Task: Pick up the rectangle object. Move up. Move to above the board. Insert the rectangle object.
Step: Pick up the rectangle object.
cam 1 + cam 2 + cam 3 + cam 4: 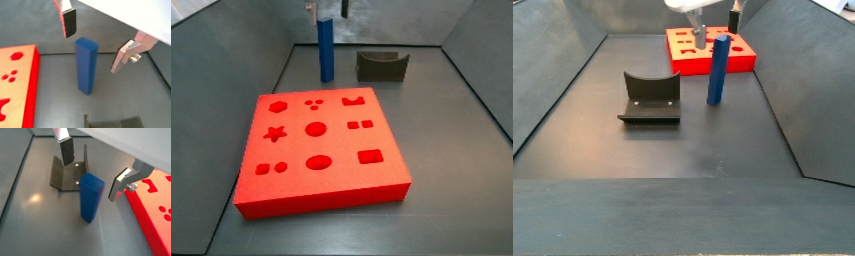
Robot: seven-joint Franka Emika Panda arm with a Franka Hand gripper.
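Note:
The gripper will insert the blue bar into the red board, so it will next grab the bar by its upper end [326, 27] [87, 45].
The rectangle object is a tall, slim blue bar standing upright on the grey floor, seen in both wrist views [85, 67] [90, 198] and both side views [326, 48] [718, 70]. My gripper [95, 42] [93, 170] is open and hangs just above the bar's top, one finger [69, 22] on each side, touching nothing. It shows at the top edge of both side views [326, 10] [720, 20]. The board [318, 150] [694, 62] is a thick red slab with shaped holes, lying beside the bar; its edge shows in both wrist views [17, 80] [150, 213].
The fixture [381, 65] [649, 98], a dark L-shaped bracket, stands on the floor close to the bar on the side away from the board, and shows in both wrist views [67, 175] [113, 122]. Sloping grey walls enclose the floor.

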